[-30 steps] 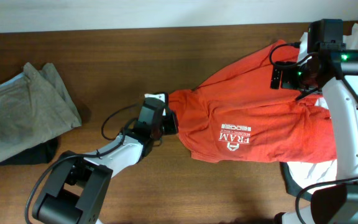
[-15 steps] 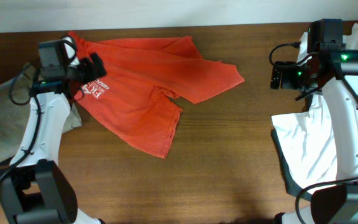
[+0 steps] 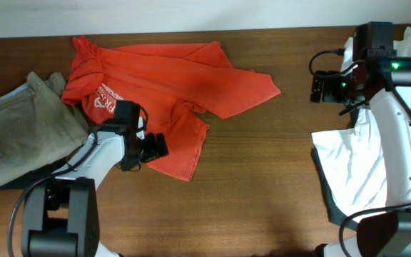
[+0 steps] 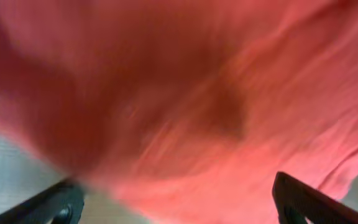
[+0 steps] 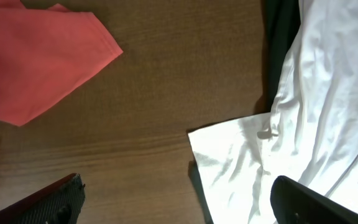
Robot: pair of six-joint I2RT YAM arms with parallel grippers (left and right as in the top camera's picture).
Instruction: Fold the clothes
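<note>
The right gripper grabs the red-orange T-shirt (image 3: 170, 78) by its outstretched stitched corner (image 3: 273, 89) next, so that both grippers together spread and fold the T-shirt.
The clothes, a red-orange T-shirt (image 3: 170, 78) with white lettering (image 3: 105, 100), lie crumpled and spread over the table's back left. My left gripper (image 3: 158, 147) hovers over the shirt's lower hem, open. In the left wrist view blurred red cloth (image 4: 185, 93) fills the frame, and the gripper (image 4: 179, 208) has its two dark fingers (image 4: 300, 199) wide apart with nothing gripped. My right gripper (image 3: 320, 87) hangs open over bare wood at the back right. In its wrist view the gripper (image 5: 179, 202) is empty and a corner of the red shirt (image 5: 42, 56) shows at upper left.
Khaki trousers (image 3: 27, 118) lie bunched at the left edge, partly over a dark item (image 3: 34, 177). A plain white shirt (image 3: 359, 168) (image 5: 316, 93) rests on a dark mat (image 3: 328, 196) at the right. Bare wooden table (image 3: 262, 164) lies between the two arms.
The left gripper dragged the red shirt from the right side to the back left, let go, then swung down to the shirt's lower hem. The right arm has not moved.
</note>
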